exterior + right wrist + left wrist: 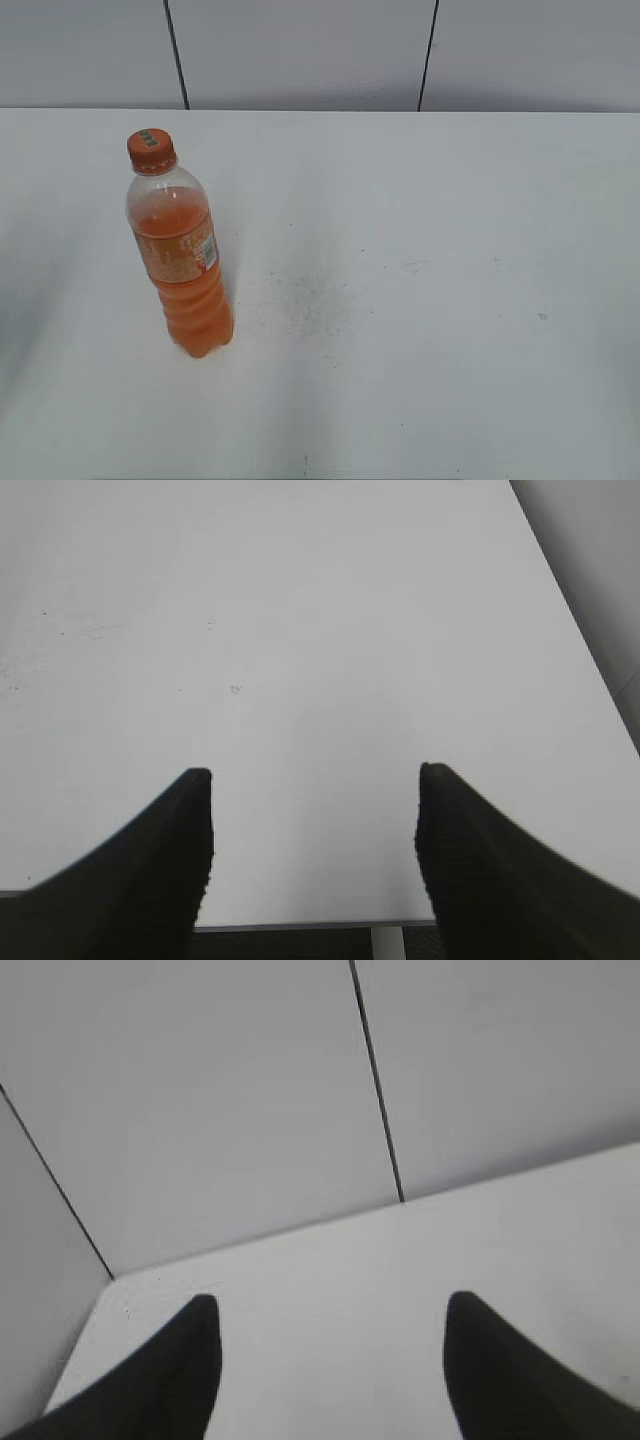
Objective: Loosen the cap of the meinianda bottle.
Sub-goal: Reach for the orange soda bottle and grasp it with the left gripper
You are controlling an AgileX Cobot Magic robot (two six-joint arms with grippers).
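The meinianda bottle's orange cap [152, 150] has to stay free to be loosened. My left gripper should next grab the bottle by its ribbed lower body [195, 310].
The meinianda bottle [182, 262] stands upright on the left part of the white table [420, 300] in the exterior view. It is clear plastic with orange drink, an orange label and a ribbed lower body. Its orange cap [151, 151] sits on top. Neither gripper shows in the exterior view. My left gripper [330, 1305] is open and empty above the table's far left corner. My right gripper [315, 775] is open and empty above the table's near edge. Neither wrist view shows the bottle.
A grey panelled wall [300, 50] runs behind the table. The table's left edge and back corner [110, 1285] show in the left wrist view. Its front edge [300, 925] and right edge show in the right wrist view, with a white leg below.
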